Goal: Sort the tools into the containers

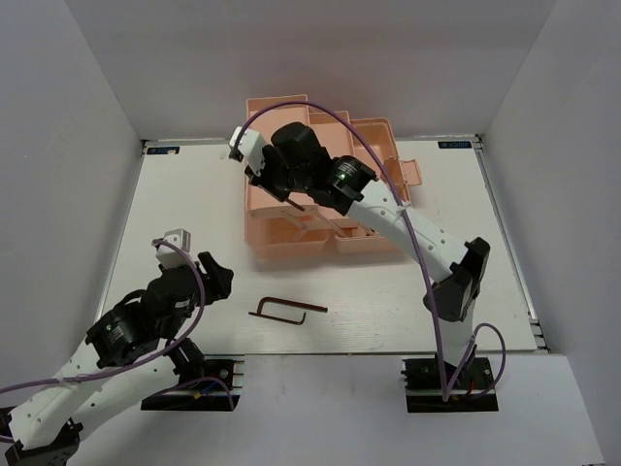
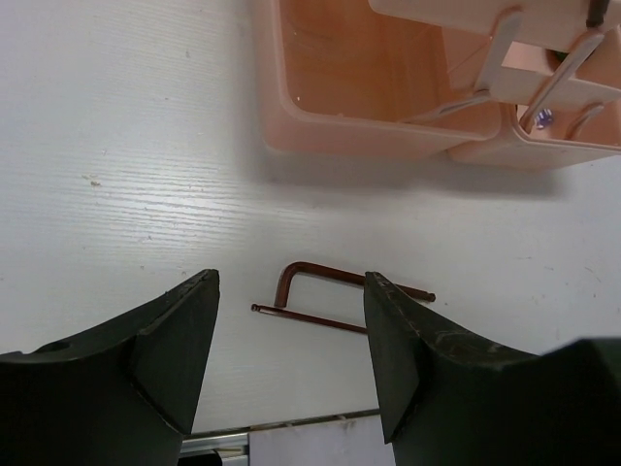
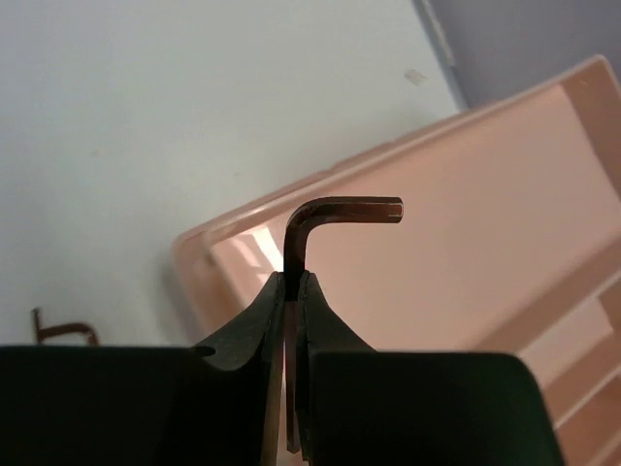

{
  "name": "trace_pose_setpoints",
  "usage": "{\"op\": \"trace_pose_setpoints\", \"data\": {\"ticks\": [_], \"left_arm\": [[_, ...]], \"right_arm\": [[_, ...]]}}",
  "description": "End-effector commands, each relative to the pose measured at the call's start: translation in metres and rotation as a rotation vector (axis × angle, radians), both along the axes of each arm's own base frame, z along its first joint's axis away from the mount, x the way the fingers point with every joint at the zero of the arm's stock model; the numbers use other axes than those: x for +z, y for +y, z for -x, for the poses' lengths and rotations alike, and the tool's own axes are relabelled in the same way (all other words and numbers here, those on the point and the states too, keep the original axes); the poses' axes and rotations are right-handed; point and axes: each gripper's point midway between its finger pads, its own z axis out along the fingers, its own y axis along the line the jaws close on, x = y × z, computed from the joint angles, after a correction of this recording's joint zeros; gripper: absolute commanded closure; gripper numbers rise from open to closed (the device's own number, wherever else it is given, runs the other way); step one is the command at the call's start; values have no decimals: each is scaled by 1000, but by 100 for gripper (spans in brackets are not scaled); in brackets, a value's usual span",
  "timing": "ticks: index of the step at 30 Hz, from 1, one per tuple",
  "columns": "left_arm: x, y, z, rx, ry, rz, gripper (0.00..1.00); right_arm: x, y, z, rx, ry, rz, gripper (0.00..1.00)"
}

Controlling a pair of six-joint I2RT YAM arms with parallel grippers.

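Note:
The hex key's long end is over the tray's near rim and would catch there if I opened my right gripper now. My right gripper needs to keep holding the key and move about 8 cm outward first, then let go.
The salmon-pink toolbox [image 1: 291,238] stands open at the back middle of the table, its tiered trays spread. My right gripper [image 1: 294,202] hovers over its left trays, shut on a dark brown L-shaped hex key [image 3: 340,209]. The key's bent end sticks out above the fingertips, over a pink tray [image 3: 466,272]. My left gripper [image 1: 221,277] is open and empty at the near left. Another brown hex key [image 1: 288,311] lies on the table in front of the toolbox. In the left wrist view it lies [image 2: 330,279] between the open fingers, with a thin brown rod against it. No screwdrivers show clearly.
Grey walls close in the table on the left, right and back. The toolbox's pink plastic hinge arms [image 2: 485,92] link its trays, and a deep empty tray [image 2: 359,116] faces my left gripper. The arm bases [image 1: 451,383] sit at the near edge.

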Motion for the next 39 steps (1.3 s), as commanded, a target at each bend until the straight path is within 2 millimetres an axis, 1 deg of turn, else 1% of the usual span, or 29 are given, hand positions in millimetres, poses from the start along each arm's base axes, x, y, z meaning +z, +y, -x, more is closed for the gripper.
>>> {"op": "trace_pose_setpoints", "data": {"ticks": [1,2,3,4,6,10,12,13,14,16,18,19,20,21,22,23,25,26,27,28,30,31,32,34,35,36,37,38,39], "left_arm": [[-5,-9,-5,-15,16,-15,29],[-10,-9,-5,-15,28,-29,29],[-9,-12,-5,-23,24,-17,29],[-12,-12,-5,-23,30,-24,29],[-14,-12,-6,-23,36,-31,29],[-12,-15,-6,-30,34,-21,29],[-15,-17,-6,-42,35,-25,29],[-15,-17,-6,-42,35,-25,29],[-17,-21,-7,-54,41,-21,29],[-19,-29,-8,-81,43,-14,29],[-24,-37,-9,-104,65,-15,29],[-29,-41,-9,-111,76,-20,29],[-28,-46,-12,-121,74,-10,29],[-30,-51,-13,-128,83,-12,29],[-43,-56,-15,-139,122,-42,29],[-47,-60,-17,-128,142,-41,29],[-59,-69,-20,-124,191,-46,32],[-62,-72,-22,-114,214,-53,34],[-77,-81,-22,-104,286,-57,35],[-77,-89,-25,-111,300,-46,39],[-88,-101,-24,-100,366,-21,44],[-92,-108,-29,-84,388,-24,49],[-95,-111,-31,-64,406,-14,52],[-98,-116,-33,-11,449,15,55],[-106,-117,-33,12,482,1,57],[-110,-117,-32,38,504,6,57],[-110,-119,-33,51,516,7,57],[-118,-121,-31,55,546,-3,57],[-122,-121,-31,58,553,-13,55]], "right_arm": [[61,-3,-52,-195,-146,-182,100],[69,-3,-64,-231,-180,-215,100],[70,-2,-67,-234,-189,-218,100],[71,-2,-75,-245,-196,-224,100],[75,2,-75,-228,-192,-243,100],[79,0,-77,-216,-182,-261,100],[68,-1,-83,-235,-184,-236,100],[68,0,-86,-234,-202,-238,100],[52,-2,-93,-241,-201,-200,100],[30,1,-95,-234,-186,-167,100],[-5,-2,-102,-240,-149,-104,100],[-13,-1,-102,-240,-132,-94,97],[-24,-4,-103,-242,-117,-74,90],[-24,-5,-101,-237,-107,-73,83],[-25,-8,-102,-247,-97,-73,70],[-23,-9,-99,-244,-89,-75,64],[-7,-16,-96,-258,-93,-104,53],[-5,-20,-93,-266,-90,-97,49],[0,-25,-93,-281,-92,-103,49],[13,-37,-93,-307,-90,-128,48],[18,-56,-96,-364,-85,-124,50],[33,-73,-92,-395,-76,-158,53],[34,-85,-96,-427,-69,-158,71],[32,-114,-92,-479,-34,-161,98],[27,-128,-95,-507,-20,-150,100],[17,-141,-86,-520,6,-123,100],[-5,-158,-88,-559,62,-101,100],[7,-171,-77,-560,60,-128,100],[-19,-177,-69,-553,112,-83,96]]}}
